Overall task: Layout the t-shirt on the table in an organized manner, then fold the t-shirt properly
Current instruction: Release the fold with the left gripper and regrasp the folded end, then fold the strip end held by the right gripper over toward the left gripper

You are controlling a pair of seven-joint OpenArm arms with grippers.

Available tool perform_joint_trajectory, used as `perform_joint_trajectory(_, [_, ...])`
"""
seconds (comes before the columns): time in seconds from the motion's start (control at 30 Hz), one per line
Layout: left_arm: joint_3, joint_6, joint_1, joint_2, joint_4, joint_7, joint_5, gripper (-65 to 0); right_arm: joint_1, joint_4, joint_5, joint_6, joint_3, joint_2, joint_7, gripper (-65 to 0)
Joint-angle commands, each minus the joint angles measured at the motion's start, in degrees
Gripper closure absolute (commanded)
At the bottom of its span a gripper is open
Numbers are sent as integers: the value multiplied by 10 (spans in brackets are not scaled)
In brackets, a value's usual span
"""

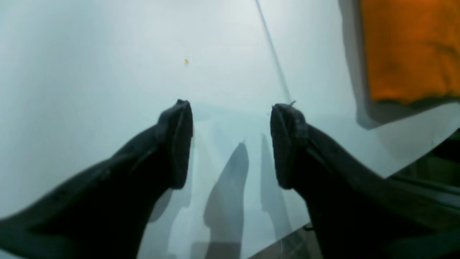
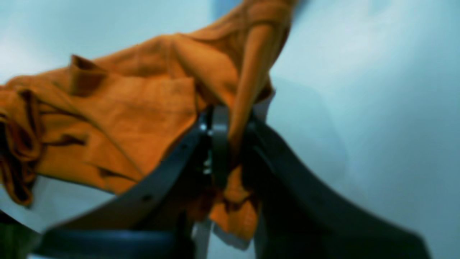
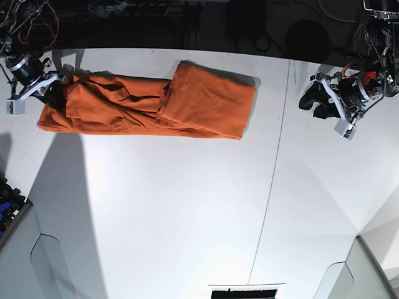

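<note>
Bare white table shows between my left gripper's fingers, short of the t-shirt's edge (image 3: pixel 249 113) (image 1: pixel 369 82), so closing now would miss. The gripper moves toward the t-shirt next, before it closes on the t-shirt.
The orange t-shirt (image 3: pixel 187 103) lies in a long, partly folded band across the far left of the white table (image 3: pixel 187 205). My right gripper (image 3: pixel 55 92) is at the shirt's left end. In the right wrist view the right gripper (image 2: pixel 230 118) is shut on a bunched fold of the t-shirt (image 2: pixel 125 118), which lies wrinkled on the table. My left gripper (image 3: pixel 312 99) is open and empty over bare table, to the right of the seam line (image 3: pixel 274 168). In the left wrist view the left gripper (image 1: pixel 230 108) holds nothing, and the t-shirt's edge (image 1: pixel 406 50) shows at the upper right.
The table's dark far edge (image 3: pixel 187 47) runs along the top, with cables and equipment behind it. A box of small items (image 3: pixel 9 208) sits off the left edge. The seam (image 1: pixel 275 61) runs ahead of the left gripper. A dark object (image 3: pixel 246 291) is at the near edge.
</note>
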Motion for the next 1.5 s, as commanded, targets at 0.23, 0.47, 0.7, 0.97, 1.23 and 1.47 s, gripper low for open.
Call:
perform_joint_trajectory(0.23, [118,-4,-13,36,7,-24,69,-368,9,72,64,5,4,-3,-23,0])
perform_joint_trajectory(0.47, [179,-4,-23,61,7,-25,94,-367,6,140,95,5,3,-36,-54,0])
perform_joint_trajectory(0.7, [213,-4,-22,60,7,-26,104,-367,6,198,116,14,-38,-68,-54,0])
perform_joint_trajectory(0.97, [222,-4,-22,60,7,-30,104,-368,6,225,23,13,-205,-123,-26,0])
perform_joint_trajectory(1.23, [221,-4,-27,60,7,-30,104,-368,8,216,-91,13,-371,-151,-2,-404])
perform_joint_trajectory(1.47, [218,-4,-33,57,7,-21,103,-368,28,224,-90,12,-387,-152,3,-402])
